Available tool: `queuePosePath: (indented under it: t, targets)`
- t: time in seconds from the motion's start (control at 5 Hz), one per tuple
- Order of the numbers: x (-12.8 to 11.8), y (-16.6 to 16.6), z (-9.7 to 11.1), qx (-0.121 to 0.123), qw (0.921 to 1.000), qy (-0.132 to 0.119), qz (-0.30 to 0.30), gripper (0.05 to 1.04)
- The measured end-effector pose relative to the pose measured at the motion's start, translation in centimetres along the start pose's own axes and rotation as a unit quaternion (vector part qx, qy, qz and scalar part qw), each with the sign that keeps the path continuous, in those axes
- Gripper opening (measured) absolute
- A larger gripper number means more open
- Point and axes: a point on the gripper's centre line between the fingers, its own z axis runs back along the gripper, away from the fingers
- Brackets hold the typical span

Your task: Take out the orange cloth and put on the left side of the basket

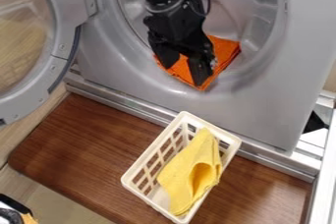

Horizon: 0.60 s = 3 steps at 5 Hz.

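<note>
I need to take the cloth out of the drum and lay it beside the basket, so next I should grab the middle of the orange cloth [226,51] with my gripper.
The black gripper [183,72] hangs inside the drum opening of a front-loading machine, over the orange cloth [226,51]. Its two fingers stand apart, with orange fabric showing between them, so it is open. Whether the tips touch the cloth I cannot tell. The cloth lies on the lower rim of the opening, spread to both sides of the gripper and partly covered by it. Below, a cream plastic basket [150,161] sits at a slant on the brown wooden board, with a yellow cloth [190,169] lying in its right part.
The machine's round door [58,51] stands open on the left. A grey front panel [289,70] surrounds the drum opening. A metal ledge [125,103] runs between the machine and the brown board [85,144]. A dark object with a yellow part [27,218] is at the lower left corner.
</note>
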Motion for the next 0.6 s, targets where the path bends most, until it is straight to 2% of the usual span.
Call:
queuePosePath:
  t: [0.4,0.6]
  targets:
    - [2.7,3.5,-3.8,0.001,0.9998,0.013,-0.011,0.999]
    - [3.7,4.4,-6.4,0.002,0.9998,0.013,-0.015,0.999]
